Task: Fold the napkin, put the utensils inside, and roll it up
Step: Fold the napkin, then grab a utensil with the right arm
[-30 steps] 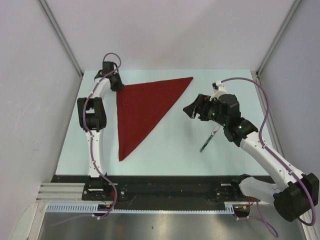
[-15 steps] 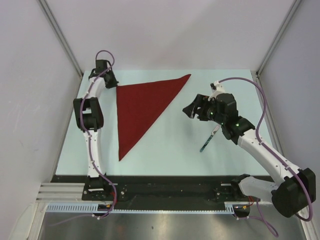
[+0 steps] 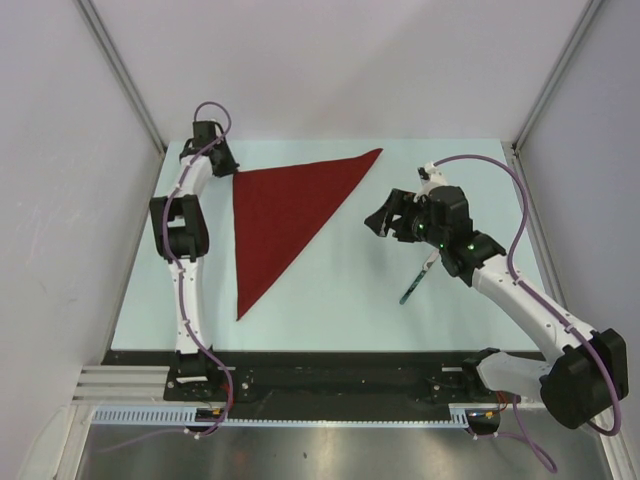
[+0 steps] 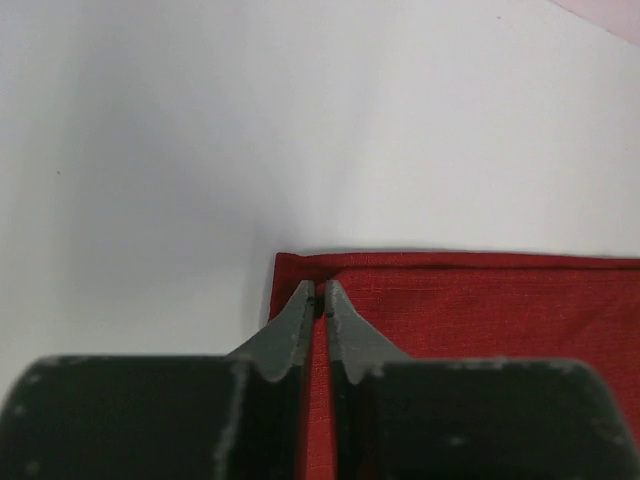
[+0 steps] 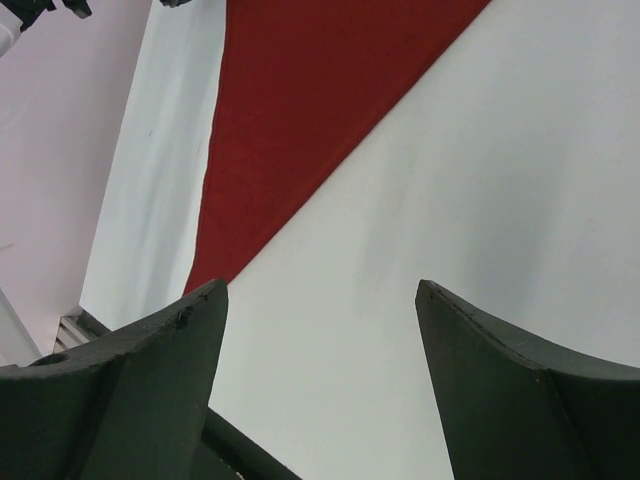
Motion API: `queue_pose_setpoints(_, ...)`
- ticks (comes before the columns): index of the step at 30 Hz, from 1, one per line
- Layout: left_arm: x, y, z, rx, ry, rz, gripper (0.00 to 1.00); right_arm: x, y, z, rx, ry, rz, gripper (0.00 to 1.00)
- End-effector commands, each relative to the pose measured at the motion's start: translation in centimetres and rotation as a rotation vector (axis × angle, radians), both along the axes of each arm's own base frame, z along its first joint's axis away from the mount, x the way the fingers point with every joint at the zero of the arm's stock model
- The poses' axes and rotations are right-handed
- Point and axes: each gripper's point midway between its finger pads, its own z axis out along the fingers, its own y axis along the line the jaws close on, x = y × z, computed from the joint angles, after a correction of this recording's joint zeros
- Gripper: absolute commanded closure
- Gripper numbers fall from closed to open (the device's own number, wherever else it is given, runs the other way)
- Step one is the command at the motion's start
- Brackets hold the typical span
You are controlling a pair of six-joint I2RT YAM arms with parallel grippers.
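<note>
My right gripper is about to grab the slim utensil by its dark end (image 3: 411, 288), across its width, as it next needs to lay it lengthwise on the napkin (image 3: 275, 215).
The dark red napkin (image 3: 275, 215) lies flat, folded into a triangle, on the left half of the pale table; it also shows in the left wrist view (image 4: 480, 310) and the right wrist view (image 5: 310, 110). My left gripper (image 3: 226, 165) (image 4: 318, 292) is at the napkin's far left corner, its jaws just starting to open over the hem there. My right gripper (image 3: 378, 222) (image 5: 320, 290) hangs open and empty above bare table, right of the napkin's slanted edge. One slim utensil (image 3: 413, 284) lies on the table partly under my right arm, dark end nearer me.
The pale table (image 3: 330, 300) is enclosed by white walls with metal posts at the far corners. A black rail (image 3: 330, 372) runs along the near edge between the arm bases.
My left gripper has pulled back left and away from its earlier spot; the napkin's far right tip shifted slightly left with it. The right arm has barely moved.
</note>
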Motion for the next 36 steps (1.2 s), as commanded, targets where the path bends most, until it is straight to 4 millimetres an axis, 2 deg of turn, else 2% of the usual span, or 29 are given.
queue_pose_setpoints(1,1.6,0.2,2.7,0.009,-0.086,-0.021,0.82,0.6,-0.7,0.7,-0.015,-0.016,-0.038,0.19)
queue_pose_setpoints(2,1.7,0.2,2.8,0.01,-0.093,-0.026,0.77,0.5,-1.0,0.5,-0.023,-0.004,-0.049,0.19)
queue_pose_setpoints(3,1.8,0.2,3.3,0.008,-0.102,-0.028,0.63,0.5,-1.3,0.4,-0.031,0.0,-0.062,0.19)
queue_pose_setpoints(5,1.9,0.0,3.6,0.003,-0.112,-0.033,0.46,0.5,-2.5,-0.5,-0.065,0.032,-0.115,0.19)
queue_pose_setpoints(6,1.9,-0.1,3.9,-0.005,-0.117,-0.041,0.3,0.5,-3.0,-1.0,-0.082,0.046,-0.133,0.19)
queue_pose_setpoints(9,1.8,-0.9,5.4,-0.009,-0.143,-0.075,0.19,0.2,-6.3,-3.5,-0.16,0.141,-0.277,0.2)
queue_pose_setpoints(12,1.3,-1.4,7.5,0.005,-0.173,-0.092,0.14,-0.9,-9.2,-6.6,-0.211,0.256,-0.379,0.22)
queue_pose_setpoints(14,0.7,-2.1,9.9,0.012,-0.205,-0.101,0.14,-1.9,-10.5,-8.4,-0.236,0.329,-0.423,0.3)
queue_pose_setpoints(15,0.1,-2.5,9.9,0.012,-0.199,-0.106,0.13,-2.3,-11.0,-9.1,-0.24,0.356,-0.444,0.32)
queue_pose_setpoints(16,-0.2,-2.8,11.1,0.016,-0.216,-0.109,0.13,-2.9,-11.4,-10.2,-0.261,0.386,-0.455,0.32)
queue_pose_setpoints(17,-0.7,-3.7,13.5,0.02,-0.253,-0.12,0.13,-3.2,-11.5,-10.9,-0.271,0.404,-0.459,0.32)
queue_pose_setpoints(19,-1.5,-4.0,15.6,0.032,-0.28,-0.12,0.12,-3.8,-11.8,-12.6,-0.291,0.453,-0.47,0.33)
queue_pose_setpoints(20,-2.2,-5.9,18.3,0.041,-0.319,-0.138,0.12,-3.9,-11.8,-13.2,-0.299,0.469,-0.471,0.34)
queue_pose_setpoints(22,-3.2,-6.7,20.6,0.046,-0.335,-0.137,0.12,-4.2,-11.5,-14.7,-0.326,0.514,-0.447,0.45)
queue_pose_setpoints(23,-3.8,-7.3,21.7,0.05,-0.343,-0.138,0.12,-4.3,-11.5,-15.2,-0.336,0.528,-0.444,0.47)
queue_pose_setpoints(24,-4.7,-7.4,24.0,0.049,-0.372,-0.13,0.12,-4.4,-11.5,-15.8,-0.349,0.544,-0.443,0.49)
queue_pose_setpoints(25,-5.7,-7.6,24.7,0.042,-0.362,-0.125,0.12,-4.5,-11.4,-16.6,-0.365,0.562,-0.436,0.54)
queue_pose_setpoints(26,-6.4,-8.0,25.4,0.04,-0.368,-0.125,0.12,-4.6,-11.3,-17.0,-0.367,0.569,-0.439,0.55)
queue_pose_setpoints(27,-7.7,-8.2,27.7,0.037,-0.403,-0.129,0.12,-4.7,-11.3,-17.3,-0.372,0.572,-0.444,0.55)
queue_pose_setpoints(28,-8.7,-8.2,26.8,0.048,-0.374,-0.131,0.12,-4.4,-11.2,-17.5,-0.373,0.562,-0.455,0.55)
queue_pose_setpoints(29,-9.5,-8.6,26.8,0.057,-0.368,-0.134,0.12,-4.3,-11.3,-17.7,-0.366,0.564,-0.472,0.55)
queue_pose_setpoints(30,-11.4,-8.3,26.8,0.069,-0.355,-0.121,0.12,-4.4,-11.4,-18.2,-0.364,0.572,-0.483,0.54)
queue_pose_setpoints(32,-13.1,-8.6,26.6,0.063,-0.365,-0.121,0.12,-4.4,-11.4,-19.0,-0.369,0.599,-0.499,0.53)
queue_pose_setpoints(33,-14.3,-8.6,23.8,0.066,-0.311,-0.121,0.12,-4.3,-11.4,-19.3,-0.374,0.605,-0.502,0.53)
queue_pose_setpoints(34,-15.8,-8.6,25.5,0.057,-0.352,-0.115,0.12,-4.2,-11.3,-19.5,-0.372,0.609,-0.504,0.53)
queue_pose_setpoints(35,-16.4,-8.5,25.5,0.056,-0.367,-0.108,0.12,-4.2,-11.1,-20.0,-0.377,0.622,-0.505,0.53)
queue_pose_setpoints(36,-17.5,-8.5,23.5,0.058,-0.329,-0.11,0.12,-3.9,-11.0,-20.1,-0.369,0.62,-0.516,0.53)
